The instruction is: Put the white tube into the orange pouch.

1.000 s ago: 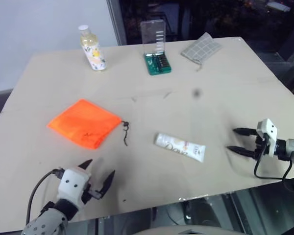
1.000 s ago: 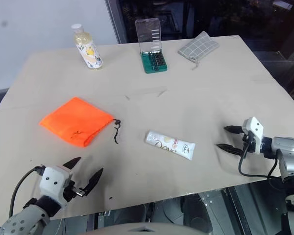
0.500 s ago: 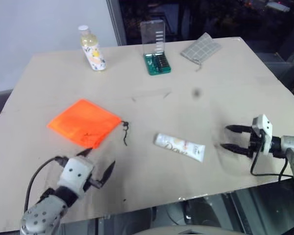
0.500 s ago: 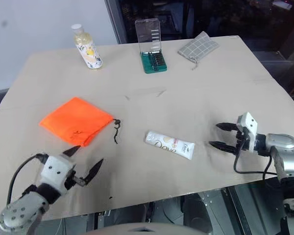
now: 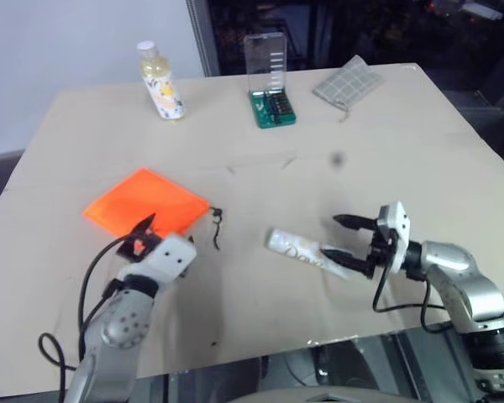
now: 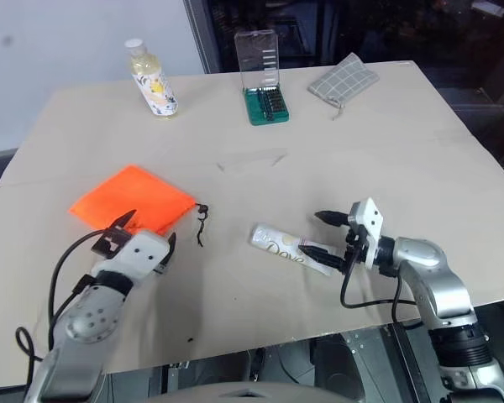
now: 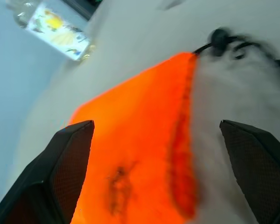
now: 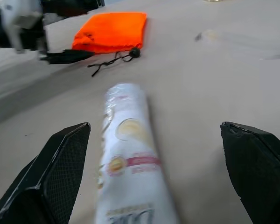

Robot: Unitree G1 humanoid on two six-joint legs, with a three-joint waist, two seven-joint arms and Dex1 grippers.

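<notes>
My fingers are above the white tube's sides and would miss the tube if I closed now. My right gripper needs to lower about 2 cm to the tube before it closes.
The white tube [image 5: 302, 250] lies on the tan table near its front edge, lettering up. My right gripper [image 5: 331, 236] is open and level, its two black fingers either side of the tube's right end; in the right wrist view the tube [image 8: 129, 182] runs between them. The orange pouch [image 5: 144, 204] lies flat to the left, its dark cord [image 5: 215, 228] trailing toward the tube. My left gripper [image 6: 151, 228] is open at the pouch's near edge, and the left wrist view has the pouch [image 7: 135, 140] between its fingers.
Along the table's far edge stand a yellowish bottle with a white cap [image 5: 160, 82], a green bit case with a raised clear lid [image 5: 271, 94] and a grey checked pouch [image 5: 347, 82]. The table's front edge runs just behind both grippers.
My right gripper has moved left from the table's right side up to the tube's end. My left gripper has moved forward to the pouch's near edge and rolled. Both stayed open.
</notes>
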